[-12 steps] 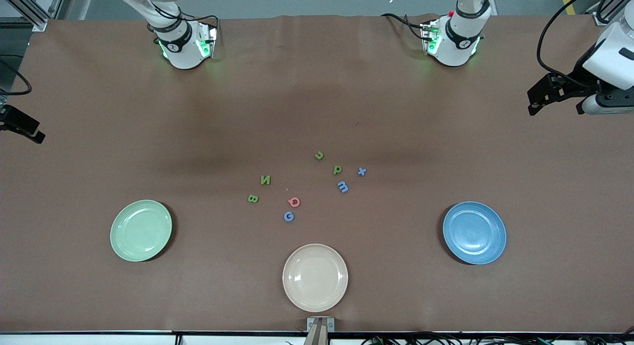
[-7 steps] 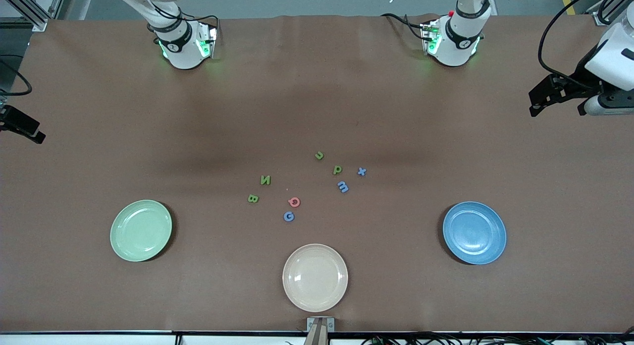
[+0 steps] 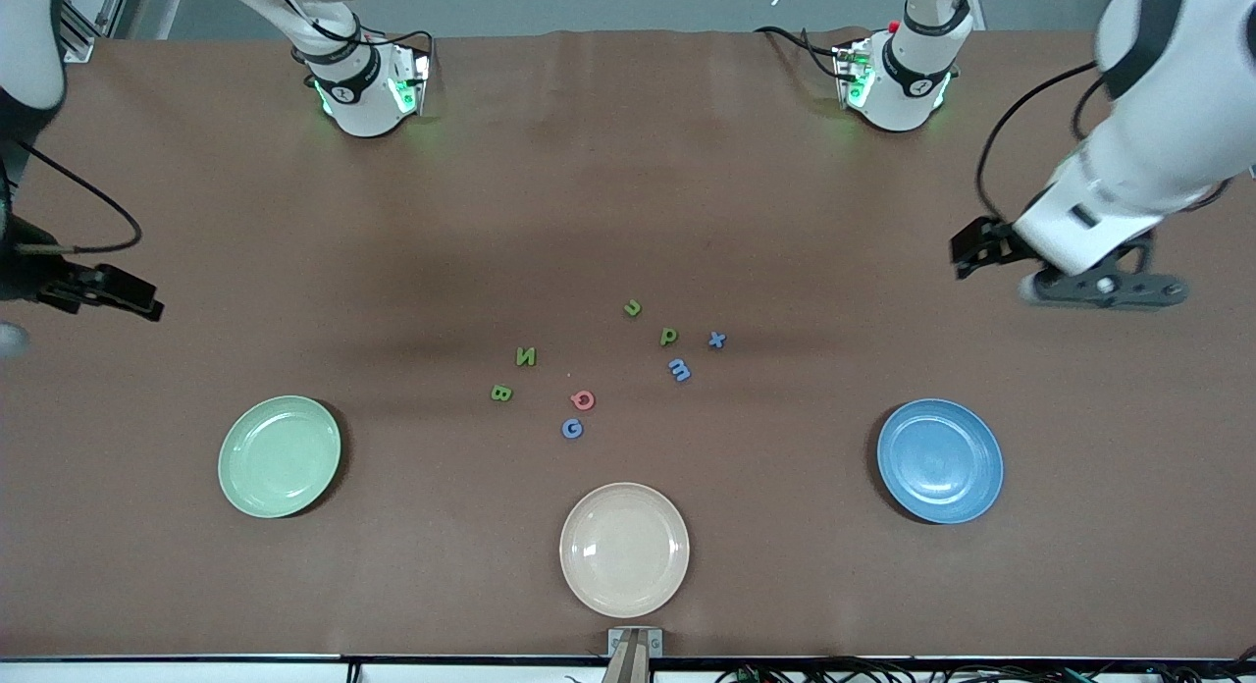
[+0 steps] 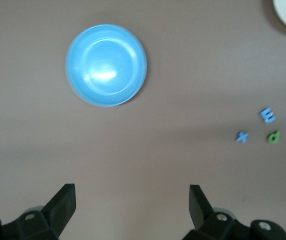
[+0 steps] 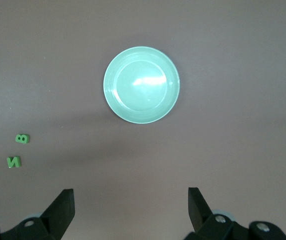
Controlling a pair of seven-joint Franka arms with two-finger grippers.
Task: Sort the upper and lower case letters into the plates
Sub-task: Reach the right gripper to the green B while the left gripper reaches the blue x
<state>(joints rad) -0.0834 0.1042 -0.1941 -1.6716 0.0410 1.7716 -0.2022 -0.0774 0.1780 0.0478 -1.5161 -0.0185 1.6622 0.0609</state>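
I will grab the blue x by its crossed middle (image 3: pixel 717 341) with my left gripper next, so I can sort lower case letters onto the blue plate (image 3: pixel 940 460).
Several small foam letters lie mid-table: green N (image 3: pixel 526 356), green B (image 3: pixel 501 394), pink Q (image 3: pixel 583 399), blue G (image 3: pixel 572 428), a green u-shape (image 3: pixel 633 308), green p (image 3: pixel 668 337), blue x (image 3: pixel 717 340), blue m (image 3: pixel 679 370). The mint green plate (image 3: pixel 280 456) lies toward the right arm's end and the blue plate (image 3: pixel 940 460) toward the left arm's end, both empty. My left gripper (image 3: pixel 969 251) hangs open and empty over bare table at the left arm's end. My right gripper (image 3: pixel 145 306) hangs open and empty over bare table at the right arm's end.
A cream-beige plate (image 3: pixel 624 549) lies empty between the two plates, nearest the front camera. The left wrist view shows the blue plate (image 4: pixel 106 65) and the blue x (image 4: pixel 241 136). The right wrist view shows the mint plate (image 5: pixel 141 84), B (image 5: pixel 22 138) and N (image 5: pixel 14 161).
Both arms have swung in from the table's ends toward the middle, and their hands now show further over the brown table. Letters and plates have not moved.
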